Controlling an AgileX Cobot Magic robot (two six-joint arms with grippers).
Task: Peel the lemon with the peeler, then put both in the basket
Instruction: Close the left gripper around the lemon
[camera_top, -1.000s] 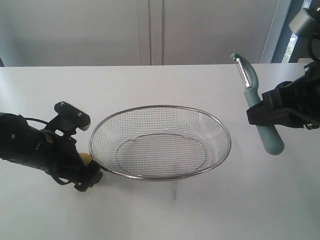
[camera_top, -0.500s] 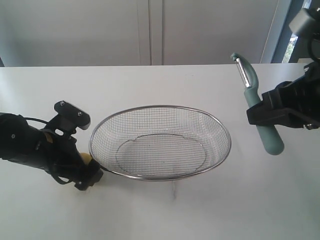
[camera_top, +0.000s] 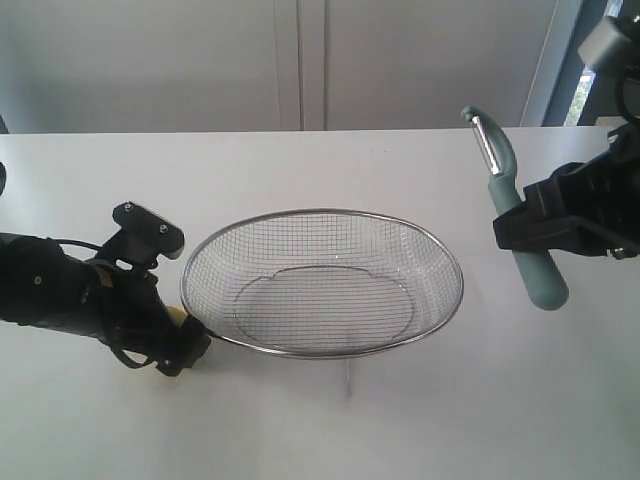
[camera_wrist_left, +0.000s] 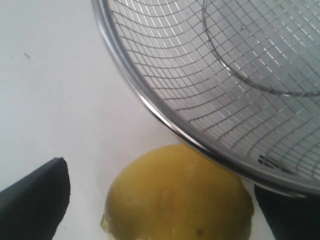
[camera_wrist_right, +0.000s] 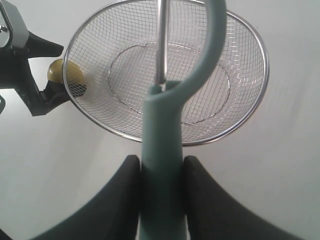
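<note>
I need to grab the yellow lemon with my left gripper next, around its rounded middle (camera_wrist_left: 177, 200). Then my left gripper will keep the lemon steady for peeling.
The yellow lemon (camera_wrist_left: 180, 195) lies on the white table, tucked against the outside of the wire basket's rim (camera_wrist_left: 165, 122). My left gripper (camera_wrist_left: 162, 207) is open and straddles it, and table shows between one black finger (camera_wrist_left: 35, 200) and the fruit. In the exterior view the lemon (camera_top: 176, 317) peeks out by the left gripper (camera_top: 178, 340), left of the basket (camera_top: 320, 213). My right gripper (camera_top: 530, 228) is shut on the teal peeler (camera_top: 543, 282), held in the air to the right of the basket with its blade up. In the right wrist view the peeler (camera_wrist_right: 162, 125) sits between the jaws of the right gripper (camera_wrist_right: 161, 175).
The basket's mesh (camera_wrist_right: 200, 65) holds nothing. The left arm's dark body (camera_top: 60, 295) lies low over the table's left side. A wall runs behind the table's far edge (camera_top: 300, 131).
The left arm has shifted slightly to the right, toward the basket, its gripper still round the lemon. The right arm and the peeler have not moved.
</note>
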